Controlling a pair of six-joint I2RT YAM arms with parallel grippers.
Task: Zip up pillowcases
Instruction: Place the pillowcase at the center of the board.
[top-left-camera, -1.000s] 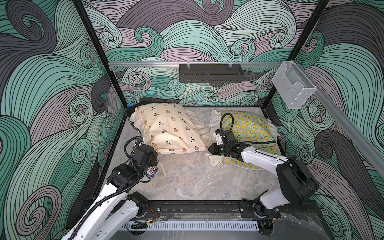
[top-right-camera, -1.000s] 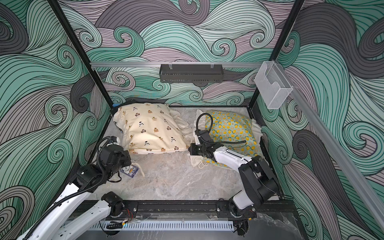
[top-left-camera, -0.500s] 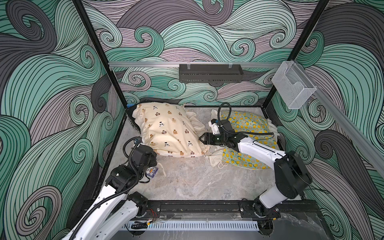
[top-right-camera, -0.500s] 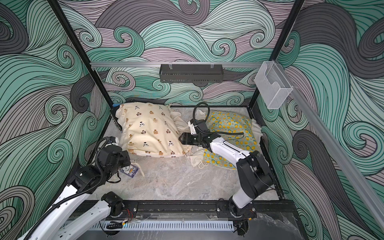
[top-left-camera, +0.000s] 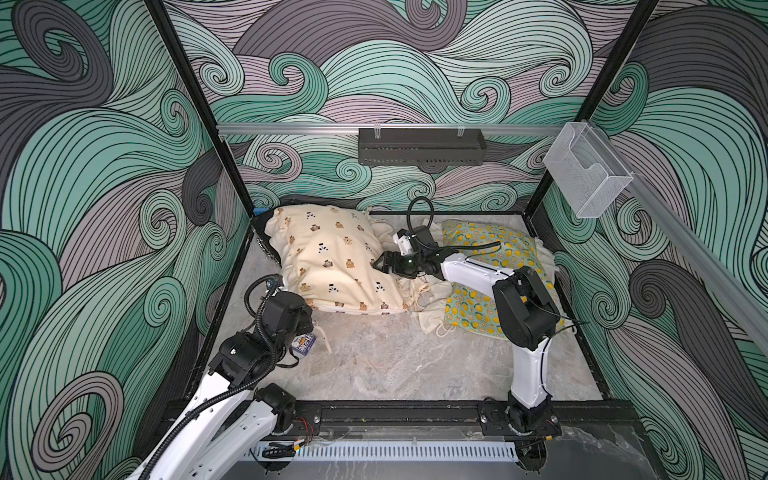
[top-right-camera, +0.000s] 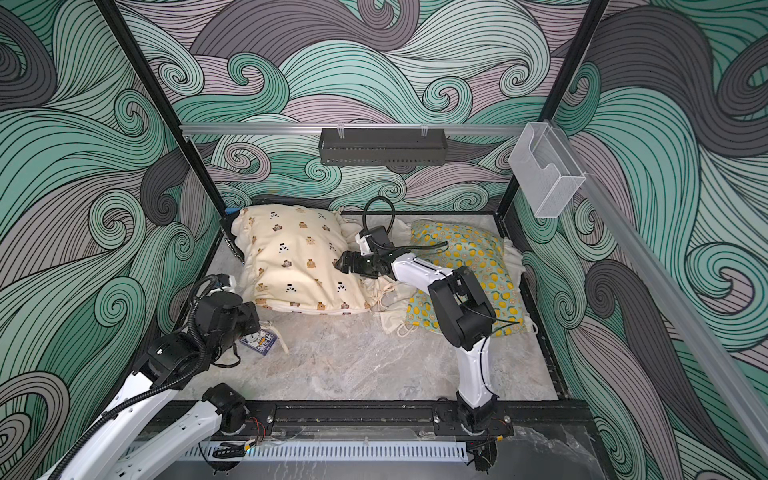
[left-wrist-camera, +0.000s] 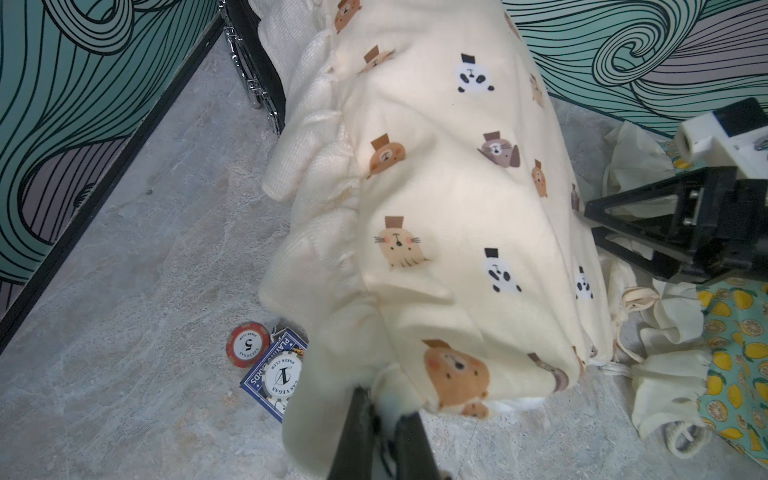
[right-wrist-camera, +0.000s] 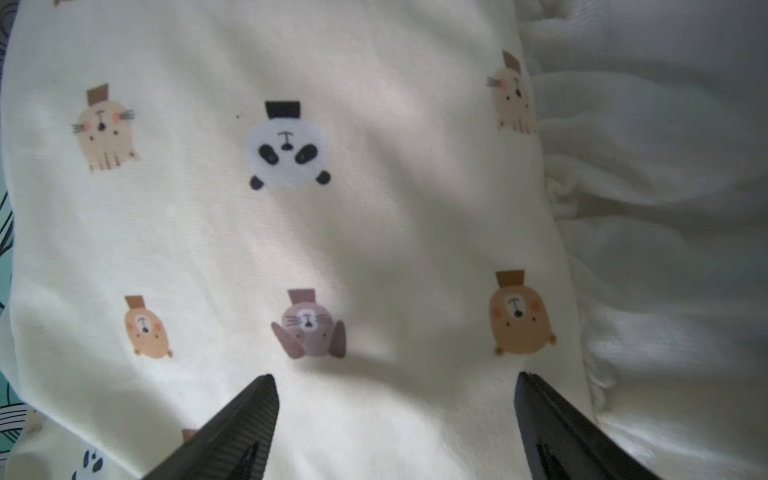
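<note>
My right gripper grabs the bear pillowcase's printed fabric on the side opposite my left gripper next, to shift the pillowcase for zipping with both grippers.
The cream bear-and-panda pillowcase (top-left-camera: 332, 257) (top-right-camera: 291, 257) lies at the back left, with its ruffled edge toward the left wall. My left gripper (left-wrist-camera: 382, 415) is shut on the ruffle at its front-left corner (top-left-camera: 311, 313). The mint lemon pillowcase (top-left-camera: 490, 249) (top-right-camera: 469, 249) lies at the back right, partly under my right arm. My right gripper (top-left-camera: 380, 264) (top-right-camera: 340, 262) (right-wrist-camera: 397, 386) stands open against the right side of the bear pillowcase (right-wrist-camera: 291, 228), with only printed fabric between its fingers. No zipper shows clearly.
A blue playing-card box (top-left-camera: 304, 344) (left-wrist-camera: 274, 374) and a red poker chip (left-wrist-camera: 248, 345) lie on the marble floor by my left wrist. A flat black box (left-wrist-camera: 249, 75) with metal latches sits along the left wall beside the bear pillowcase. A cord loop (top-left-camera: 444, 330) trails off the lemon pillowcase.
My right gripper has opened and swung left and back, from the lemon pillowcase's ruffle to the bear pillowcase's right side. The bear pillowcase shifted slightly. The left arm held still.
</note>
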